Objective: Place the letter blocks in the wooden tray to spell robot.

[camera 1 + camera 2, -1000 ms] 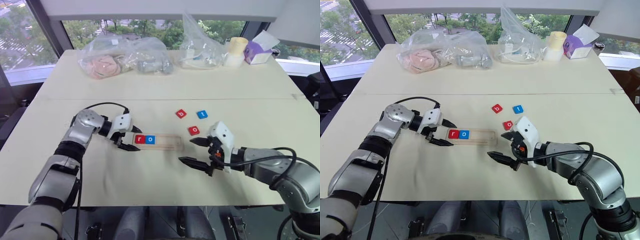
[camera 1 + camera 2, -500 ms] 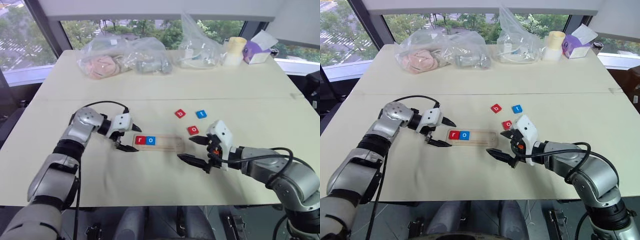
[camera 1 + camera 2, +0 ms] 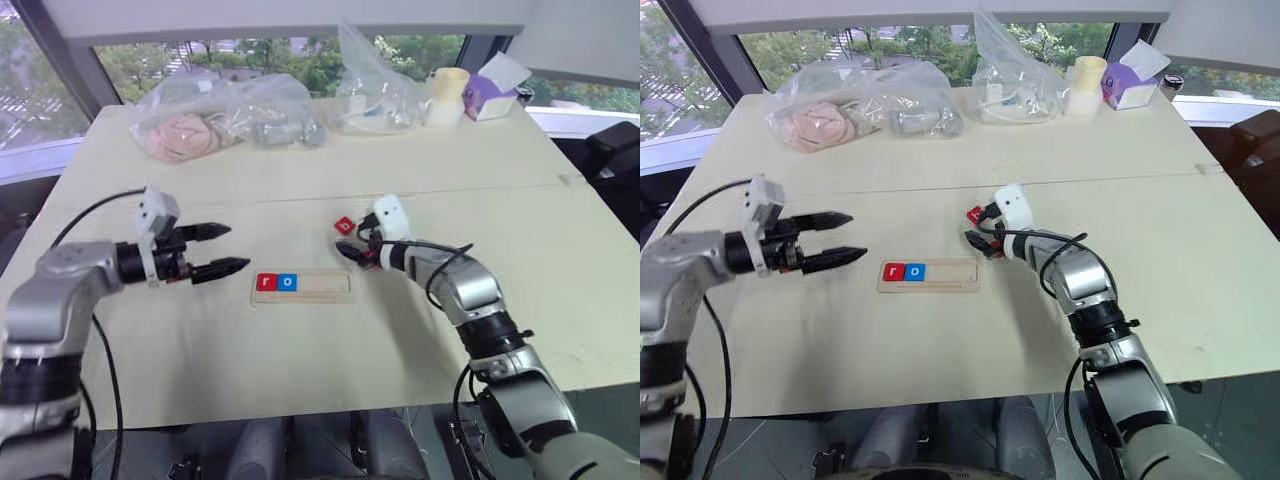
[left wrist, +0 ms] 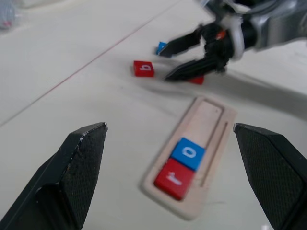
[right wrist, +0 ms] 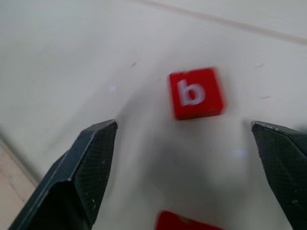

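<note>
The tabletop shows between the red b block [image 3: 344, 226] and my fingers in the right wrist view. My right gripper needs to move about 4 cm toward the red b block before it closes on the block.
The wooden tray [image 3: 330, 286] lies mid-table with a red r block [image 3: 265, 282] and a blue o block [image 3: 287, 282] at its left end. To the left of the tray, my left gripper [image 3: 238, 247] hovers open and holds nothing. A red b block [image 3: 344, 226] lies loose beyond the tray's right end. My right gripper [image 5: 183, 124] is open just short of it, fingers either side. In the left wrist view a second red block [image 4: 196, 80] shows under that gripper, and a blue block [image 4: 161, 48] beside its upper fingertip.
Clear plastic bags [image 3: 190, 125] of odds and ends lie along the table's far edge, with another bag [image 3: 375, 95], a pale cup [image 3: 445, 95] and a purple tissue box [image 3: 485, 90] at the back right.
The camera view has shifted. My left gripper drew back from the tray's left end, up and to the left, and stayed open. My right gripper reached forward to the loose blocks.
</note>
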